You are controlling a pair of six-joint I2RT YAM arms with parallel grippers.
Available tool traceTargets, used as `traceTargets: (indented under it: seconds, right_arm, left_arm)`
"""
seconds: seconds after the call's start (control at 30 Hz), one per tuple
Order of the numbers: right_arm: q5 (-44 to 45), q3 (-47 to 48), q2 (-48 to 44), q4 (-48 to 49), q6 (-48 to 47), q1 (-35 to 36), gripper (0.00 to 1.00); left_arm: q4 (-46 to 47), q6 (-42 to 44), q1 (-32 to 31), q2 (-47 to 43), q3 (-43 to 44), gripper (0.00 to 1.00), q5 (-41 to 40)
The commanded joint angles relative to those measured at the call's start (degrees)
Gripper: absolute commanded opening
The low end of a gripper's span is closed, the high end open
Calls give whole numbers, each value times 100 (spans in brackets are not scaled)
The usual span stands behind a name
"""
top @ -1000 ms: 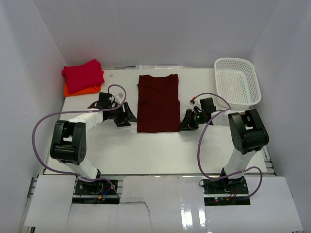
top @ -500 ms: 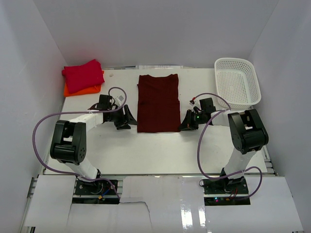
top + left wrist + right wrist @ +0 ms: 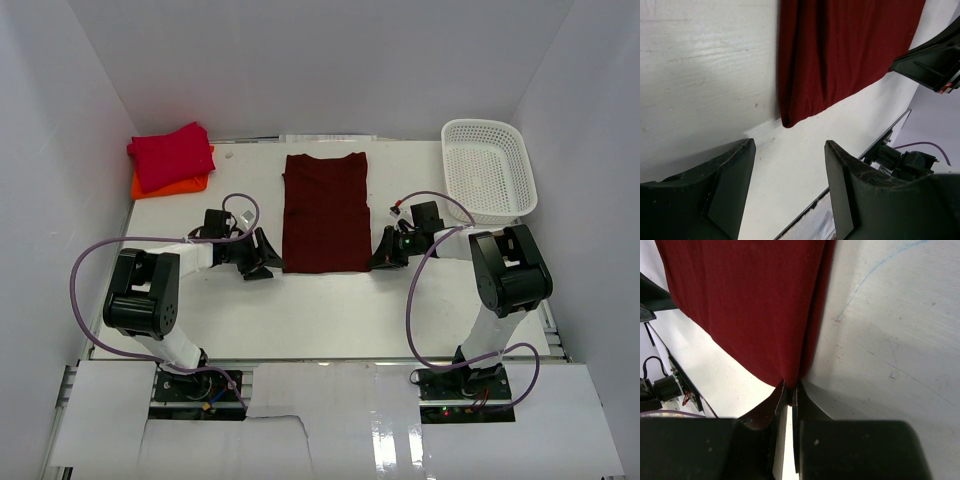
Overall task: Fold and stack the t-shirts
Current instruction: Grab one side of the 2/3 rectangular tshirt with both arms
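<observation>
My left gripper grips the dark maroon t-shirt's loose near corner (image 3: 286, 269) (image 3: 789, 119) next, opposite my right gripper, to fold the t-shirt's near edge toward the collar.
The dark maroon t-shirt (image 3: 326, 212) lies flat on the table as a long folded strip, collar end far. It fills the top of the left wrist view (image 3: 845, 50) and the right wrist view (image 3: 750, 305). My left gripper (image 3: 270, 262) is open, low on the table just left of the shirt's near left corner, not touching it. My right gripper (image 3: 377, 258) is shut on the shirt's near right corner, which is pinched between its fingers (image 3: 781, 405). The crimson t-shirt (image 3: 172, 155) lies folded on the orange t-shirt (image 3: 168, 185) at the far left.
A white mesh basket (image 3: 487, 168) stands at the far right. White walls enclose the table (image 3: 330, 310) on three sides. Cables loop from both arms over the table.
My left gripper has slid slightly nearer, up to the maroon shirt's near left corner. My right gripper has stayed at the near right corner.
</observation>
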Motion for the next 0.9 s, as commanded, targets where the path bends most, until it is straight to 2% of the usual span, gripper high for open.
traceTargets:
  seconds: [0.0, 0.1, 0.5, 0.87]
  right_arm:
    - [340, -4, -8, -396, -266, 29, 8]
    - [323, -4, -8, -396, -266, 29, 8]
    - [305, 13, -61, -405, -248, 29, 8]
    - [305, 48, -96, -449, -257, 29, 8]
  left_arm:
    - [677, -311, 1, -112, -136, 68, 322]
    - [898, -400, 1, -51, -198, 68, 446]
    - [1117, -628, 1, 169, -338, 68, -274]
    - [1153, -637, -140, 521, -330, 66, -389]
